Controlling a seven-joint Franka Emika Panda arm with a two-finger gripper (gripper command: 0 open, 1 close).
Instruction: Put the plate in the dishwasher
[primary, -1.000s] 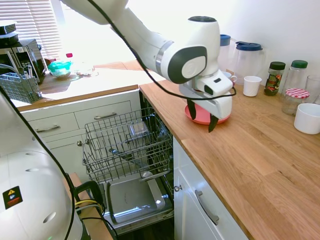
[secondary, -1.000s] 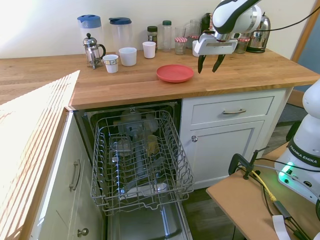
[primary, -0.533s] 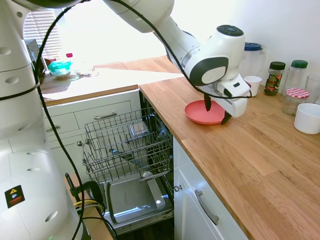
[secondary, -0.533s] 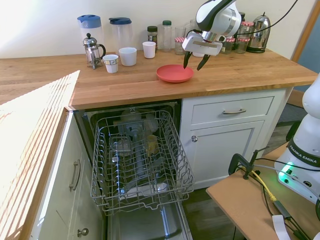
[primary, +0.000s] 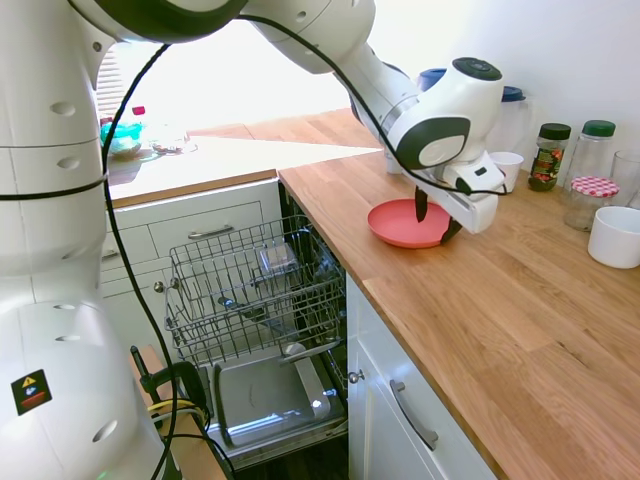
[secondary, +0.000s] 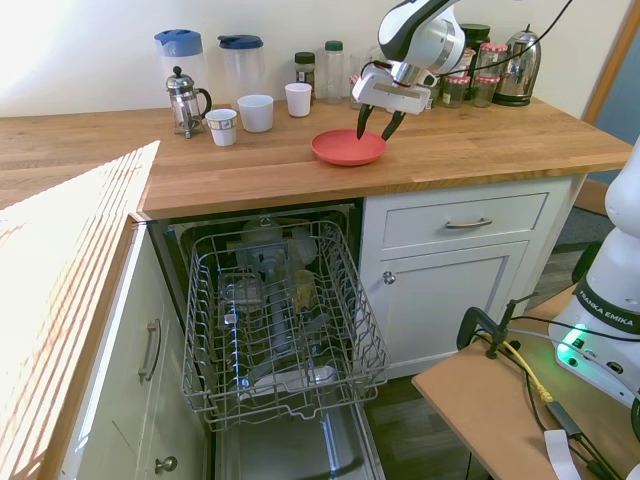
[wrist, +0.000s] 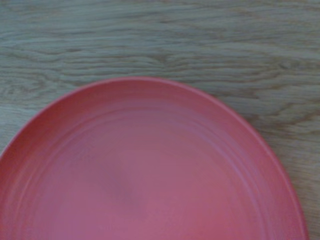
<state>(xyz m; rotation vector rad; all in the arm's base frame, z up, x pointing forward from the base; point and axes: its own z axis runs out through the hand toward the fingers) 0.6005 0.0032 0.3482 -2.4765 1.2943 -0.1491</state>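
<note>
I need to stand the coral-red plate in the dishwasher's wire rack (primary: 250, 290), so my gripper needs to hold the plate by its rim (primary: 446, 221) next.
The coral-red plate (primary: 400, 222) (secondary: 343, 147) lies flat on the wooden counter above the dishwasher. My gripper (primary: 437, 220) (secondary: 375, 128) is open and hangs just over the plate's rim on the side toward the jars, one dark finger over the plate, the other at its edge. Seen from the wrist, the plate (wrist: 150, 170) fills most of the picture, close below. The dishwasher stands open with its grey wire rack (primary: 250, 290) (secondary: 280, 320) pulled out, several items in it, over the lowered steel door (primary: 265, 395).
Along the wall stand two lidded pitchers (secondary: 243, 62), a French press (secondary: 183, 100), white cups (secondary: 256, 112), jars (primary: 595, 185) and a kettle (secondary: 520, 78). A white cup (primary: 615, 237) sits near the jars. White cabinets flank the rack.
The gripper has travelled along the counter to the plate and come down over its rim, still open. The plate has not moved.
</note>
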